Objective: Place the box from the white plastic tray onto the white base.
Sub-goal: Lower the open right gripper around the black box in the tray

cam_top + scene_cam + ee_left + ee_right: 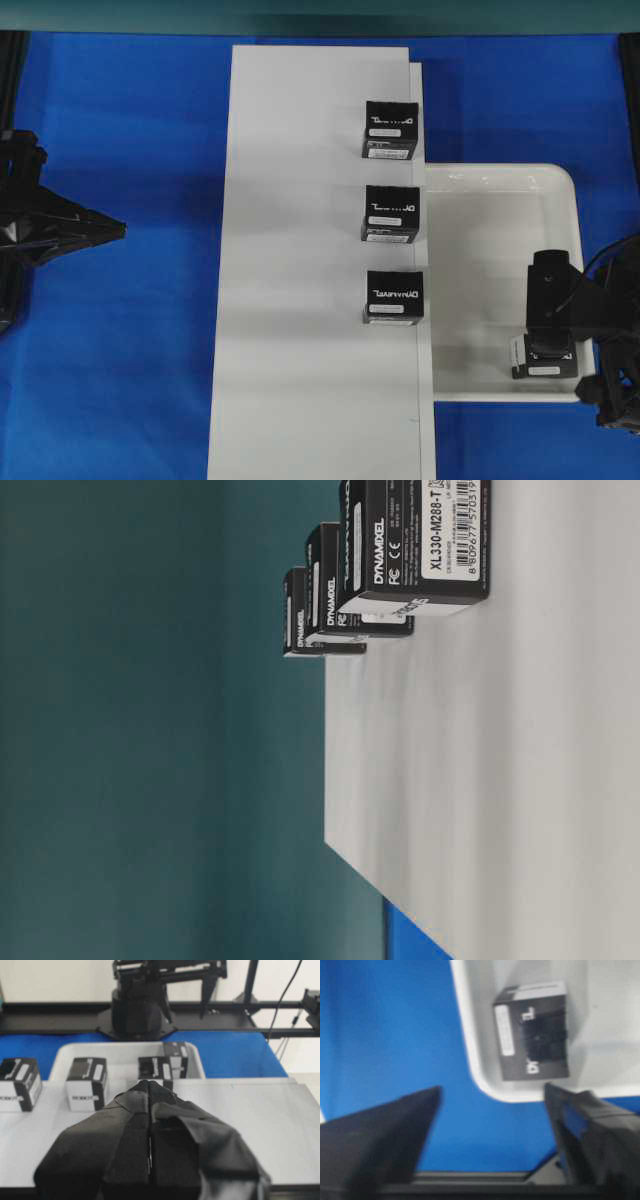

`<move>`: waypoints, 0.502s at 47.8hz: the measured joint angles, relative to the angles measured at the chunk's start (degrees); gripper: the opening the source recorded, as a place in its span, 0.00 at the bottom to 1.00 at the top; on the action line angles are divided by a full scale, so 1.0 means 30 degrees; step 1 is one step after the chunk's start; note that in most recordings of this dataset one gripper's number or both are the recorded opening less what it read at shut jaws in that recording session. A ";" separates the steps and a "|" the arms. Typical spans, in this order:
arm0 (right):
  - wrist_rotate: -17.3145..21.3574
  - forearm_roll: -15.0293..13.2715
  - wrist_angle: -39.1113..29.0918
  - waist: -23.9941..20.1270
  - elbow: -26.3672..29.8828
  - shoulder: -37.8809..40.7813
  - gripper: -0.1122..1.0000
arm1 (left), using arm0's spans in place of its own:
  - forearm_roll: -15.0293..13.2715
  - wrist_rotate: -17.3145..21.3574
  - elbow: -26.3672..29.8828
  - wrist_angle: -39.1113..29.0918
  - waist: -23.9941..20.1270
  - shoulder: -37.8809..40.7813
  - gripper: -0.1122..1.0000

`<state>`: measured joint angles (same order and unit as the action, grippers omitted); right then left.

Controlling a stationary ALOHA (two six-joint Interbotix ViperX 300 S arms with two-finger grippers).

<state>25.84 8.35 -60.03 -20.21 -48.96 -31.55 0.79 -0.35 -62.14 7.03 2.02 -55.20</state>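
Note:
The tray's side crowds one end of the box, so my right gripper should next grab its sticker side [545, 373] and the opposite side.
The box [545, 368] lies in the near right corner of the white plastic tray [500, 230], partly under the right arm's wrist. In the right wrist view the box [532, 1035], with its small white sticker, rests inside the tray's rounded corner [470, 1055]. My right gripper [492, 1087] is open and empty, over blue cloth just outside that corner and short of the box. It shows overhead as the right gripper [607, 385]. The white base [300, 250] runs down the middle. My left gripper [120, 230] is shut and empty, left of the base. It points across the base [250, 1125] as the left gripper [150, 1085].
Three black lettered boxes [390, 130] [391, 213] [393, 297] stand in a column along the base's right edge, next to the tray. The table-level view shows them in a row on the base [500, 780]. Blue cloth [120, 350] surrounds everything.

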 measured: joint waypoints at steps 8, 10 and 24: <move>0.0000 -0.0791 0.0820 0.0000 -0.0586 0.0059 1.00 | 0.0000 0.0000 0.0029 0.0000 0.0000 0.0088 0.03; 0.0000 -0.1025 0.1025 -0.0029 -0.0732 0.0117 1.00 | 0.0000 -0.0029 0.0000 0.0000 0.0000 0.0088 0.03; 0.0029 -0.1377 0.2812 0.0000 -0.1611 0.1172 1.00 | -0.0029 -0.0029 0.0029 0.0000 0.0000 0.0117 0.03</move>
<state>25.93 4.22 -51.59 -20.21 -53.79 -28.04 0.70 -0.44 -62.05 7.03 2.02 -54.84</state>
